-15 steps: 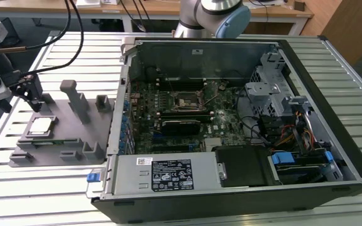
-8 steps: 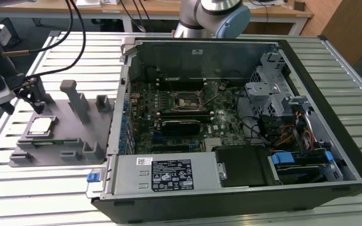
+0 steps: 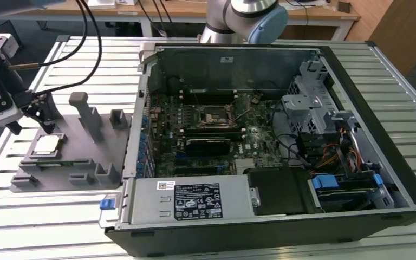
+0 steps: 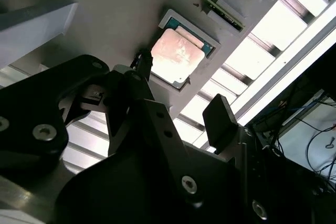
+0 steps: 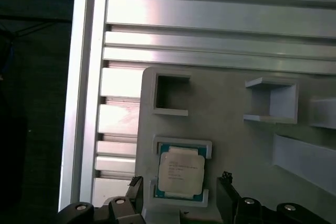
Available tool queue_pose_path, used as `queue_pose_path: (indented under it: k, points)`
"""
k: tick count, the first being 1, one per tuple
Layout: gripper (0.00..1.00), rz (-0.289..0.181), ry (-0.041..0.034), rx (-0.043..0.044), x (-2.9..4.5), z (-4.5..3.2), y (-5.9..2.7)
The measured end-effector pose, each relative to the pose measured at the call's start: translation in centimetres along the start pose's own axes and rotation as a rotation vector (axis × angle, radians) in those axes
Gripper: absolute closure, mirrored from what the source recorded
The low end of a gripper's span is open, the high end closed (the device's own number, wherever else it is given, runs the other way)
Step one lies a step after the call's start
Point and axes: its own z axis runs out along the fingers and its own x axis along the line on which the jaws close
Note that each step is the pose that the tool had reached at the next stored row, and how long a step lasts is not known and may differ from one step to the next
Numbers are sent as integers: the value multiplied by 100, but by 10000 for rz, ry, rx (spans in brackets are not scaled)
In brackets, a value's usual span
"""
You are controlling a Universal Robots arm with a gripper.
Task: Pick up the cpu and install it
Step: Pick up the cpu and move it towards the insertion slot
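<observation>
The grey tray brackets wrap the ends of the cpu (image 3: pixel 47 145). My gripper will grab the cpu next by its exposed side edges between those brackets, to install it.
The cpu (image 3: pixel 47 145) is a small square chip with a silver top plate, lying flat in a recess of the grey plastic tray (image 3: pixel 78 154) at the exterior view's left. My gripper (image 3: pixel 33 125) hovers just above it, open and holding nothing. In the first wrist view the cpu (image 5: pixel 181 170) lies between the two black fingertips (image 5: pixel 135 184), and the gripper (image 5: pixel 181 182) straddles it without touching. The second wrist view shows the cpu (image 4: pixel 178 53) just beyond the open gripper (image 4: pixel 181 95). The motherboard's empty socket (image 3: pixel 214 115) sits inside the open computer case (image 3: pixel 381 135).
Upright grey blocks (image 3: pixel 86 114) rise from the tray right beside the gripper. A long green module (image 3: pixel 49 164) lies along the tray's near side. Cables (image 3: pixel 85 32) hang from the arm. The slatted metal table (image 3: pixel 41 216) ends at an edge close to the tray.
</observation>
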Motion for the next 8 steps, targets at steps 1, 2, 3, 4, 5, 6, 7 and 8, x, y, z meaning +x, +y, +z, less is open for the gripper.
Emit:
queue_pose_path:
  k: [1,2,3,4,5,6,7,8]
  points:
    - [34,11,-1,0,0,14,-1]
    - [34,38,-2,1,-1,27,-1]
    - [34,105,-3,4,-1,40,-2]
    - [34,201,-6,6,-2,53,-2]
    - [34,333,-10,6,-2,67,-3]
    - [34,430,-12,6,-2,79,-3]
    - [34,477,-13,6,-2,94,-3]
    - [34,492,-14,6,-2,110,-4]
